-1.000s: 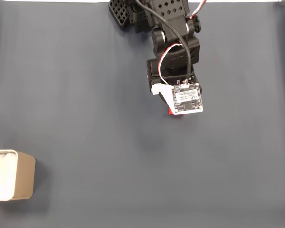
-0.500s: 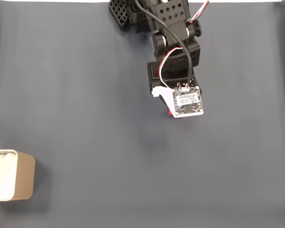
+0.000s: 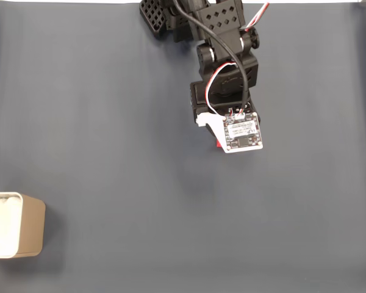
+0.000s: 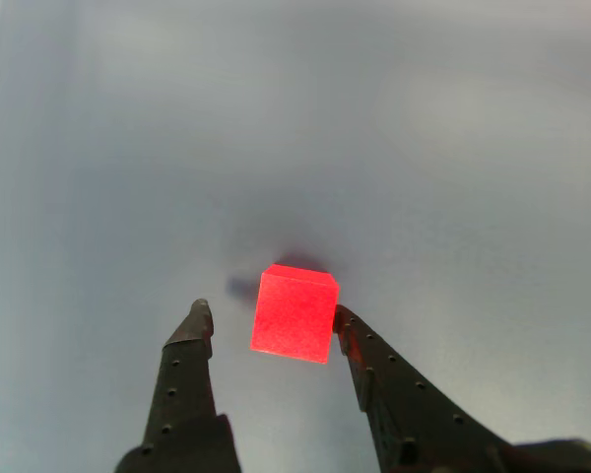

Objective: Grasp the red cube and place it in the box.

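I should grab the cube's opposite sides with my gripper next, to get the red cube (image 3: 219, 144) into the beige box (image 3: 24, 227).
In the other view the red cube (image 4: 294, 313) sits on the grey surface between my two dark fingers. My gripper (image 4: 271, 317) is open around it. The right finger (image 4: 374, 370) touches the cube's side, and a gap separates the left finger (image 4: 189, 365) from it. In the fixed view only a thin red sliver of the cube (image 3: 219, 144) peeks out from under the white camera board (image 3: 242, 132) on my wrist, which hides the fingers. The beige box (image 3: 24, 227) with a white inside stands at the lower left edge, far from the cube.
The black arm (image 3: 222, 91) reaches down from its base (image 3: 189, 18) at the top middle, with black, white and red cables looping over it. A dark blue-grey mat (image 3: 110, 122) covers the table, with free room on all sides.
The wrist and its camera board have crept slightly down and to the right in the fixed view. The box has not moved.
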